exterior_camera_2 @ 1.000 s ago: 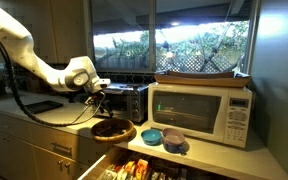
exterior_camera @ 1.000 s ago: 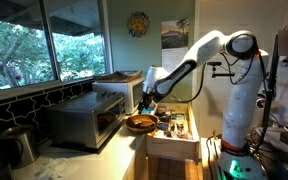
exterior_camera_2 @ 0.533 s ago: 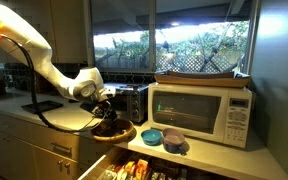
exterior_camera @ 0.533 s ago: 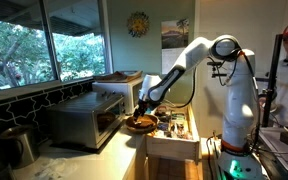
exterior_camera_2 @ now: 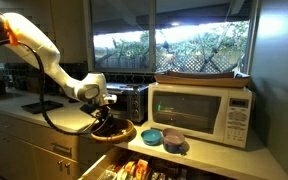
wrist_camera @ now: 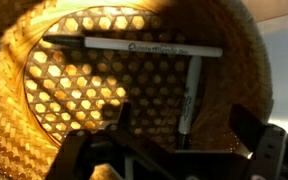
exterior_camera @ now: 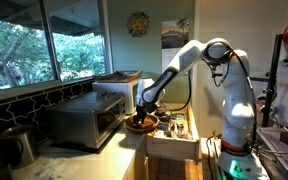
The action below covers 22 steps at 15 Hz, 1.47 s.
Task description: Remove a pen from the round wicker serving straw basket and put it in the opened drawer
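Note:
I need to lower my gripper before I close on the grey pen (wrist_camera: pixel 187 118). My open fingers end above the pen between them in the wrist view.
The round orange-brown wicker basket (exterior_camera: pixel 140 125) sits on the counter edge beside the open drawer (exterior_camera: pixel 174 132); both also show in an exterior view, the basket (exterior_camera_2: pixel 114 131) and the drawer (exterior_camera_2: pixel 136 166). In the wrist view the basket's weave (wrist_camera: pixel 44 90) fills the frame. Two pens lie in it: a white one (wrist_camera: pixel 149 47) lying crosswise and a grey one (wrist_camera: pixel 189 92) pointing toward me. My gripper (wrist_camera: pixel 184 130) is open, low in the basket, its fingers either side of the grey pen's dark tip. It shows in both exterior views (exterior_camera: pixel 143 110) (exterior_camera_2: pixel 104 119).
A steel toaster oven (exterior_camera: pixel 84 120) stands beside the basket. A white microwave (exterior_camera_2: pixel 202 110) and two small bowls (exterior_camera_2: pixel 162 137) sit on the counter on the basket's other side. The drawer holds mixed utensils. Windows run behind the counter.
The arm has come down and the gripper has lowered from above the basket into it.

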Tool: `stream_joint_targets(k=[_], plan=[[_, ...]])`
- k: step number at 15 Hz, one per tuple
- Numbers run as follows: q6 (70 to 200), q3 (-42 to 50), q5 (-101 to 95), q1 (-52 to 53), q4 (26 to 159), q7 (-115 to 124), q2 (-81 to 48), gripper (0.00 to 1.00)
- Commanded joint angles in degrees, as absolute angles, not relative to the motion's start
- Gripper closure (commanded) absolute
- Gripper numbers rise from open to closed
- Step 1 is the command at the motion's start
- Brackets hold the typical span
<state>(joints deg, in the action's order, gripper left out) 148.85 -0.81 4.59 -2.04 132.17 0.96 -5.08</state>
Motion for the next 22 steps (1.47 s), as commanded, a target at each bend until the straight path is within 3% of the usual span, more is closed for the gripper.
stream_joint_targets(k=[1,10,14,17,22], plan=[[149.7,0.1,4.4,-1.8,130.5,2.0,-7.6,0.01],[149.2,0.0,3.6,-1.2,129.3,2.4,-8.8,0.03],[148.6,-0.2,3.0,-0.4,129.1,2.7,-9.6,0.27],[148.4,0.0,2.5,0.1,128.9,3.0,-10.0,0.6],[147.9,0.1,1.9,0.5,128.4,3.4,-10.0,0.98]])
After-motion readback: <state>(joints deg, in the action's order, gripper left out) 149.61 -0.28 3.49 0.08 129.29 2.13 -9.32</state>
